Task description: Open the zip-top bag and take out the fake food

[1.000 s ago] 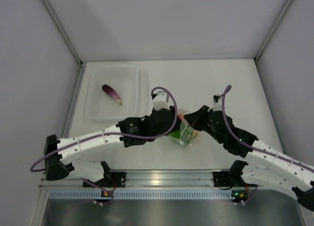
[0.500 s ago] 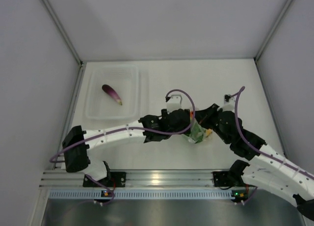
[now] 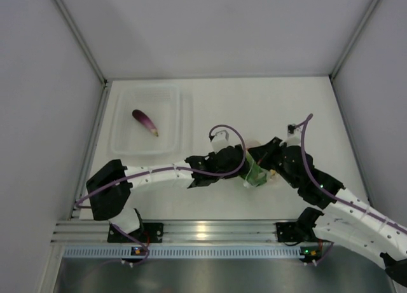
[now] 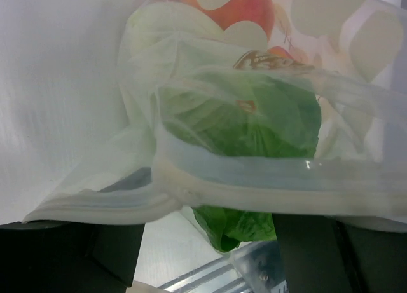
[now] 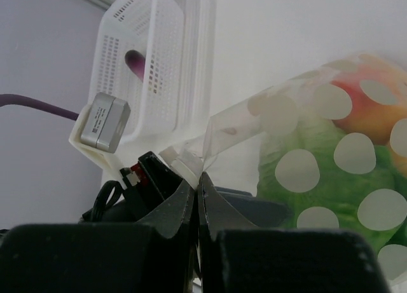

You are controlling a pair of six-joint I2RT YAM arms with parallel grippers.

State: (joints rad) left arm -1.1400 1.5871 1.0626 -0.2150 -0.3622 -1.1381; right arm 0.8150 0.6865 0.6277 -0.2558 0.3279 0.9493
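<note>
The lettuce is to come out of the bag, so the robot's left gripper will next grab it by its green leafy end, which pokes past the zip strip.
The zip-top bag hangs between my two grippers at the table's middle. It is clear with white dots. In the left wrist view its zip strip runs across in front of my left gripper, whose jaws stand wide apart. The green lettuce pokes down between them, and an orange peach lies behind. My right gripper is shut on a corner of the bag's rim. The lettuce and a peach show through the bag. The purple eggplant lies in the tray.
The white rectangular tray stands at the back left; it also shows in the right wrist view. White walls close in the table on the left, back and right. A metal rail runs along the near edge.
Both grippers and the bag have shifted to the right. The left arm has stretched out lower and further across the table.
</note>
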